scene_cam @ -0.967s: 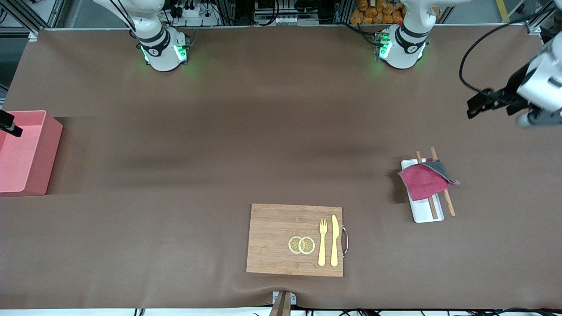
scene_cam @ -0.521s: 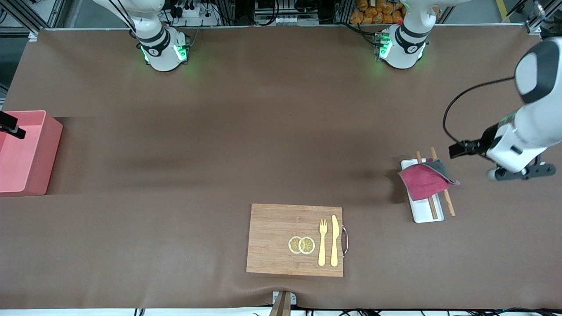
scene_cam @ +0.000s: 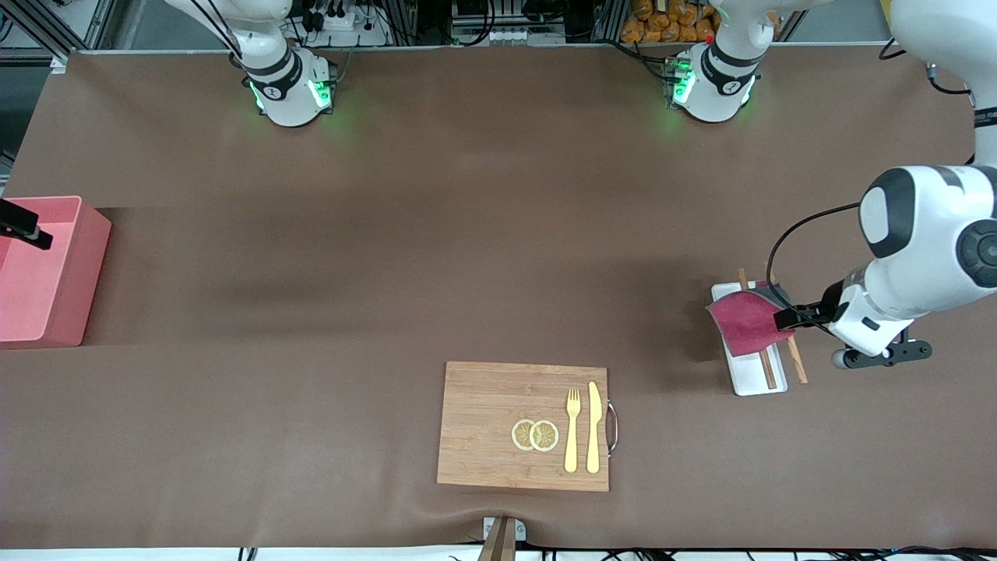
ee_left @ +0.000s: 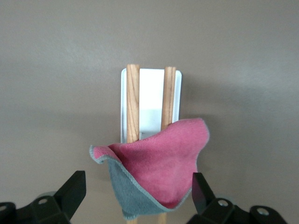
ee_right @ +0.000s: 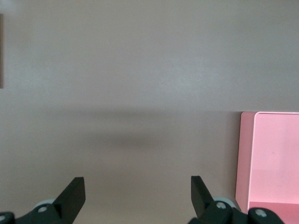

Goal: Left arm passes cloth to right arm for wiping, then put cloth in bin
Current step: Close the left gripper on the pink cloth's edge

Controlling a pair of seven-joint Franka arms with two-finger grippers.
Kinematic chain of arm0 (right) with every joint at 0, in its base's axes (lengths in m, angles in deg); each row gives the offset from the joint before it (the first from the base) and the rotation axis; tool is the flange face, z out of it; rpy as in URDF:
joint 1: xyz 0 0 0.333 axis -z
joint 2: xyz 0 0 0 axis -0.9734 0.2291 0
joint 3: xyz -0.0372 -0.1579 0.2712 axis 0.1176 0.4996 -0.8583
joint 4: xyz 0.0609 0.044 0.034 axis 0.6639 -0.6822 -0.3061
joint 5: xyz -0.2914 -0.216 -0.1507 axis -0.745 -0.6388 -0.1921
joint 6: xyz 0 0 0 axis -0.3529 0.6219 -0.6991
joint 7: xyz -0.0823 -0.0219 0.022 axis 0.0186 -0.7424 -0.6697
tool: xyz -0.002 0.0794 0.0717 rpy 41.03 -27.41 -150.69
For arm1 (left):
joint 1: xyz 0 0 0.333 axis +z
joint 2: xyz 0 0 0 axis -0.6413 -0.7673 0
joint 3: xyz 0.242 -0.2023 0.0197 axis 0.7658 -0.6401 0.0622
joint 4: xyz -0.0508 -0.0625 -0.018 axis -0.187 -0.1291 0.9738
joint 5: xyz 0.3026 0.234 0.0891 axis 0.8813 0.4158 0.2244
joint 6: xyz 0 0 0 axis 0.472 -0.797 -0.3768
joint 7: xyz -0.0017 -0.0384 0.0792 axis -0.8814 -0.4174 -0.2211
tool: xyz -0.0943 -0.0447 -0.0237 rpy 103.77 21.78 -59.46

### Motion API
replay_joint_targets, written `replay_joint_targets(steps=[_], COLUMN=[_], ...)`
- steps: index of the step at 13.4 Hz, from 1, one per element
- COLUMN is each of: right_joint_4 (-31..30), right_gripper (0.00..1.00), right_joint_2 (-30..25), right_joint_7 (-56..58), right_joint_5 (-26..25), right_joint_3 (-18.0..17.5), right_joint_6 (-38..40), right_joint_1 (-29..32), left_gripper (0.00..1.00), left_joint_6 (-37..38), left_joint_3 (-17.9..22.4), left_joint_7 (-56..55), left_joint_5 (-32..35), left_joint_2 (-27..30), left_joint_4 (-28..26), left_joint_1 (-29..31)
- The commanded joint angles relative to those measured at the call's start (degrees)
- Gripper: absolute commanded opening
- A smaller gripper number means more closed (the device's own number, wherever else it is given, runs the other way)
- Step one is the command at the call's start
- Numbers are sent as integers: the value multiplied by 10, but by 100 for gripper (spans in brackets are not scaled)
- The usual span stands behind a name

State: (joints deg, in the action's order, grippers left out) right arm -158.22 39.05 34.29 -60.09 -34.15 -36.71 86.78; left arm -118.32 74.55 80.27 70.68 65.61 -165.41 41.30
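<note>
I need to grab the cloth (ee_left: 163, 158) by its folded grey corner (ee_left: 135, 196) with my left gripper next. Then my left gripper can hand the cloth over for wiping.
The crimson cloth (scene_cam: 744, 321) lies draped over a flat white tray (scene_cam: 754, 379) and two wooden sticks (scene_cam: 768, 368) toward the left arm's end of the table. One corner is folded up and shows its grey reverse (ee_left: 130, 193). My left gripper (scene_cam: 783, 319) is open just over that end of the cloth. In the left wrist view the left gripper (ee_left: 138, 195) has a finger on each side of the cloth (ee_left: 163, 158) and touches nothing. My right gripper (scene_cam: 23, 231) waits open and empty over the bare table beside the pink bin (scene_cam: 58, 292).
A wooden cutting board (scene_cam: 491, 425) lies near the front camera's edge and carries two lemon slices (scene_cam: 535, 435), a fork (scene_cam: 572, 430) and a knife (scene_cam: 593, 427). The bin's corner shows in the right wrist view (ee_right: 271, 154), beside the right gripper (ee_right: 136, 193).
The left arm has swung down from the table's end toward the cloth; its open gripper now straddles the cloth's grey corner. The right gripper has barely moved. The cloth has not moved.
</note>
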Motion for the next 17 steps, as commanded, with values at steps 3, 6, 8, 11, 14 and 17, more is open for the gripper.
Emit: replay_joint_targets(steps=[3, 6, 8, 11, 14, 17], right_joint_4=[4, 5, 4, 1, 4, 3], right_gripper=[100, 100, 100, 100, 100, 100], right_joint_2=[-3, -3, -4, 1, 1, 1], right_joint_7=[6, 8, 9, 2, 0, -9], right_joint_5=[7, 3, 1, 6, 8, 7], right_joint_3=[-5, -5, -6, -5, -5, -6], right_joint_6=[5, 20, 38, 40, 38, 40], right_joint_1=[14, 16, 15, 18, 16, 12], left_gripper=[100, 90, 79, 68, 56, 48], left_joint_6=[-14, -14, -14, -14, -14, -14], left_joint_3=[-4, -4, -4, -4, -4, -4], left_joint_7=[-24, -24, -23, -23, -22, -20], left_joint_5=[17, 17, 17, 17, 17, 17], left_joint_2=[-18, -31, -34, -40, -42, -42], left_joint_4=[-9, -9, -9, -8, -8, -8], left_joint_1=[0, 1, 0, 1, 3, 10])
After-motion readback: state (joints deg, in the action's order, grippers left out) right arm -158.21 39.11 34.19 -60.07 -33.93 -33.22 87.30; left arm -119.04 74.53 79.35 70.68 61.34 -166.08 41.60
